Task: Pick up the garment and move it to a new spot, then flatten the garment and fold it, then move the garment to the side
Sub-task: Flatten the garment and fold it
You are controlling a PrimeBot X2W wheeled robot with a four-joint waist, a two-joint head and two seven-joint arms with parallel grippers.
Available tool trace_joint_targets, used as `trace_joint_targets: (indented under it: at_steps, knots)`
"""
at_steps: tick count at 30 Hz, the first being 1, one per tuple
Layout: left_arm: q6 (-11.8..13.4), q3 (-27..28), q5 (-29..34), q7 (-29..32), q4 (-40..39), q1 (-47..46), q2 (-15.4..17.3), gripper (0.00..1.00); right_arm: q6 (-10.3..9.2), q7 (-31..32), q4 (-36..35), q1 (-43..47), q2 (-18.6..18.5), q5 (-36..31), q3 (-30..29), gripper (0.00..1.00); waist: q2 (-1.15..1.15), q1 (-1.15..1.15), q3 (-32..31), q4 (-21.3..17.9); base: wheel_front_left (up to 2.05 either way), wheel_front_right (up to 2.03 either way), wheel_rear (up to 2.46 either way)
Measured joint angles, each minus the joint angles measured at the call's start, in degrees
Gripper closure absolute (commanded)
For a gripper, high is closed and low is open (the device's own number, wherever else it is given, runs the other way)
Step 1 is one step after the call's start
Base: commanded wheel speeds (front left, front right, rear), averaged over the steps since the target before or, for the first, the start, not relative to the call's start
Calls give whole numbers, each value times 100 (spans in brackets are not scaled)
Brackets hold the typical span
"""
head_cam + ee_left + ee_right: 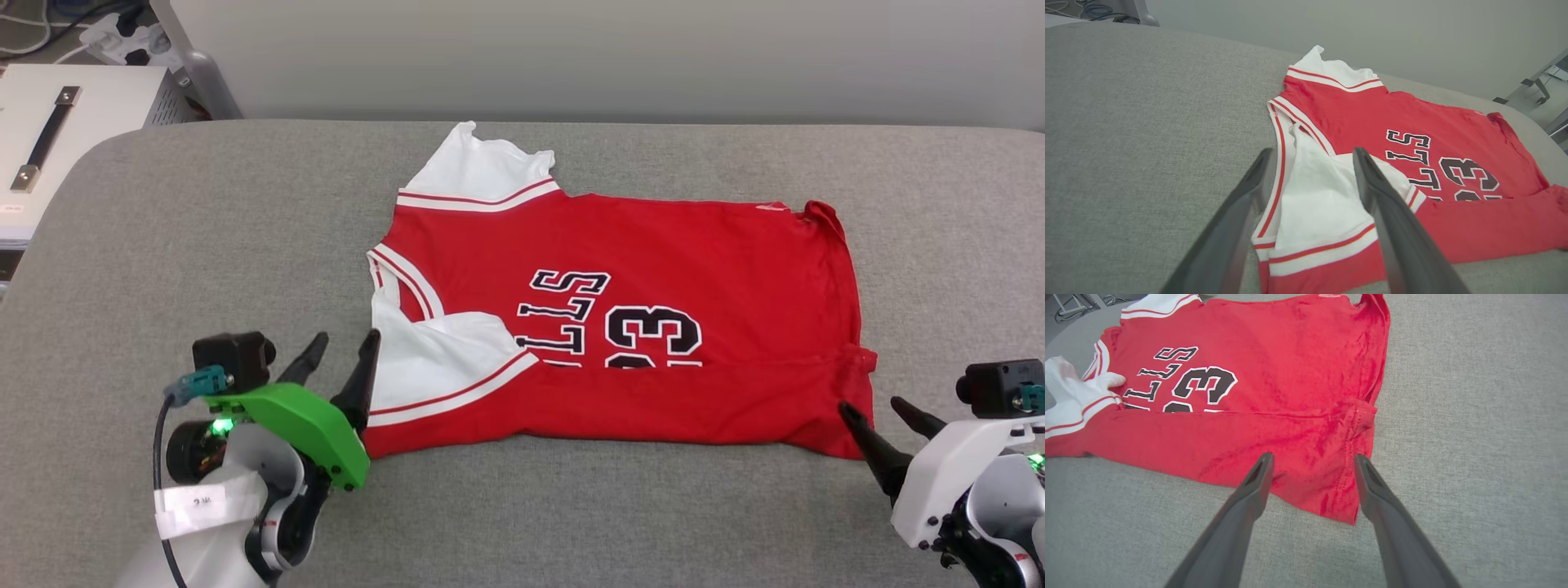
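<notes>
The left gripper pinches the garment by its folded corner (373, 443) beside the striped trim next, since the red body (686, 250) lies flat on the tabletop.
The garment (653, 253), a red jersey with white sleeves, striped trim and black lettering, lies sideways on the grey table (204, 245), its near long edge folded up over the lettering. My left gripper (344, 343) stands open at the garment's near left corner, beside the folded white sleeve (1318, 204), holding nothing. My right gripper (880, 408) stands open at the near right corner, over the red hem (1347, 473), with nothing between its fingers. The garment (1392, 122) and the garment (1274, 379) lie flat under both wrist views.
A white case with a dark handle (49, 135) stands off the table's far left corner, with cables behind it. A pale wall runs behind the table. Grey cloth surface extends left, right and in front of the garment.
</notes>
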Motion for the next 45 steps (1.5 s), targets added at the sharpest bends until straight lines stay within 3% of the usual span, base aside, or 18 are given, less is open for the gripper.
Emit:
trace_joint_targets:
  at_steps: [11, 15, 27, 31, 34, 45]
  knots:
    - [1302, -300, 93, 1193, -1245, 737, 593, 0, 0, 1045, -1131, 526, 493, -583, -593, 0, 0, 0, 161, -81, 0, 0, 0]
    - [1592, -355, 172, 1496, -1293, 739, 722, 0, 1, 1193, -1358, 528, 617, -694, -659, 0, 0, 0, 297, -145, 0, 0, 0]
    - [1773, -416, 378, 1634, -764, 538, 686, 0, 1, 1225, -1517, 511, 728, -821, -733, 0, 0, 0, 797, -319, 0, 0, 0]
    - [1707, -477, 365, 1789, -599, 409, 675, 0, 0, 1216, -1507, 496, 736, -859, -711, 0, 0, 0, 931, -368, 0, 0, 0]
    - [1571, -476, 277, 1850, -497, 342, 660, 100, 0, 1214, -1474, 478, 733, -903, -703, 0, 0, 0, 959, -383, 0, 0, 0]
    - [1238, -378, -25, 1558, -603, 543, 443, 100, 1, 1313, -1180, 490, 622, -1109, -917, 0, 0, 0, 570, -176, 0, 0, 0]
